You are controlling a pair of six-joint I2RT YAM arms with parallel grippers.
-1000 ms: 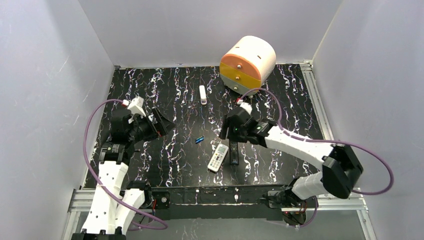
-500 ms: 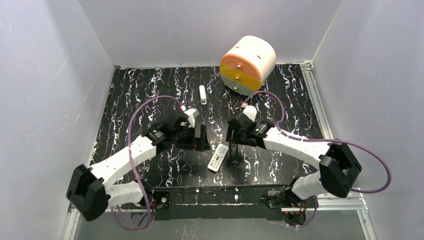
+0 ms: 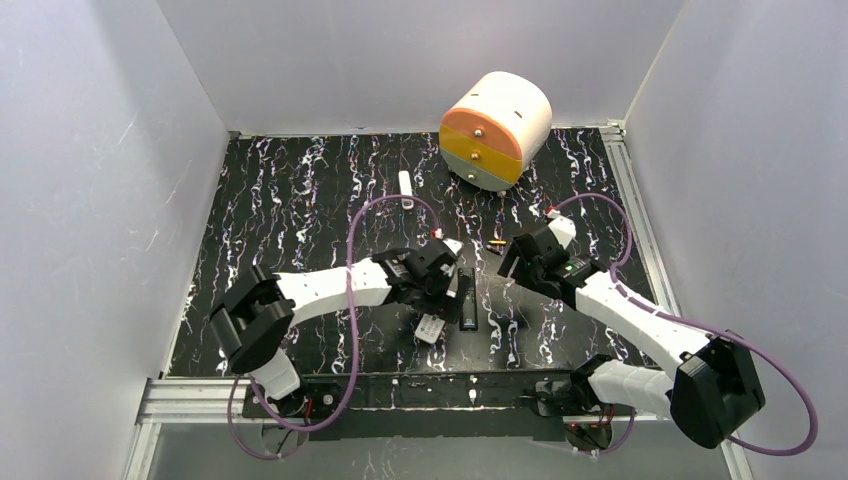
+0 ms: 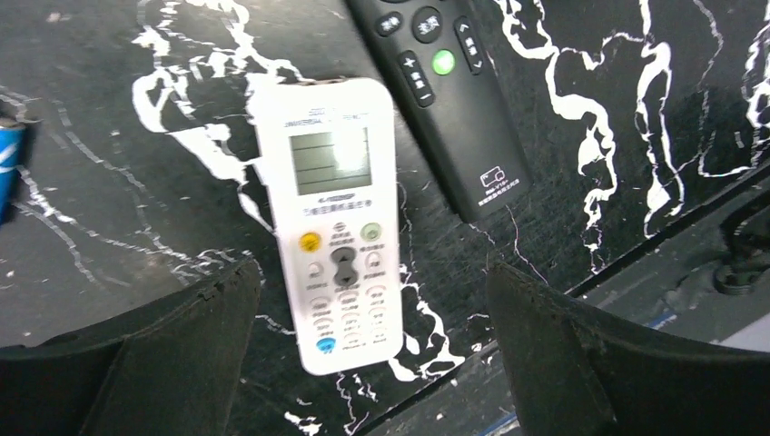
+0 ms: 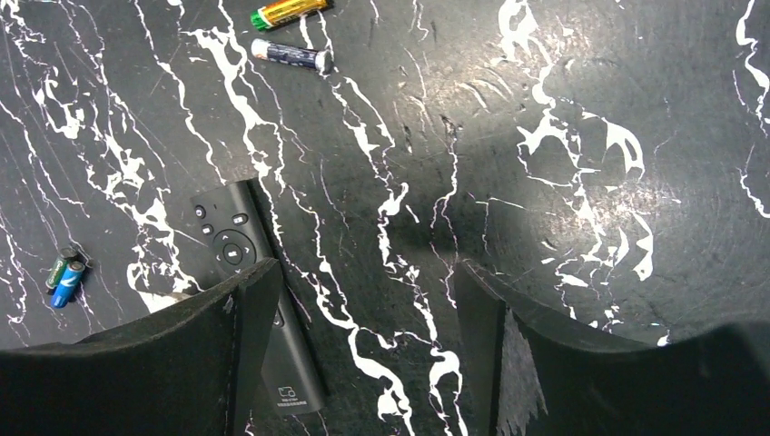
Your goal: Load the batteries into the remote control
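The white remote control (image 3: 430, 328) (image 4: 336, 227) would stay on the tabletop if I lifted my left gripper now, because there are gaps between its sides and both open fingers.
The white remote control (image 4: 336, 227) lies face up, display and buttons showing, its near end visible in the top view (image 3: 430, 327). My left gripper (image 4: 370, 282) is open and hovers just above it, one finger on each side of its lower end, and covers most of it from above (image 3: 442, 292). A shiny blue battery (image 5: 69, 283) lies beside a dark greenish one left of the black remote; its end shows at the left wrist view's edge (image 4: 9, 168). My right gripper (image 5: 363, 272) is open and empty over bare table (image 3: 510, 267).
A slim black remote (image 3: 467, 305) lies right beside the white one. Two more batteries, one yellow-green (image 5: 291, 13) and one dark (image 5: 291, 54), lie further back (image 3: 497, 243). A narrow white stick (image 3: 406, 190) and an orange-and-white drawer box (image 3: 495, 128) stand at the back.
My left arm has swung from the left side across to the white remote, hiding the blue battery from above. My right gripper has drawn back and right, off the black remote.
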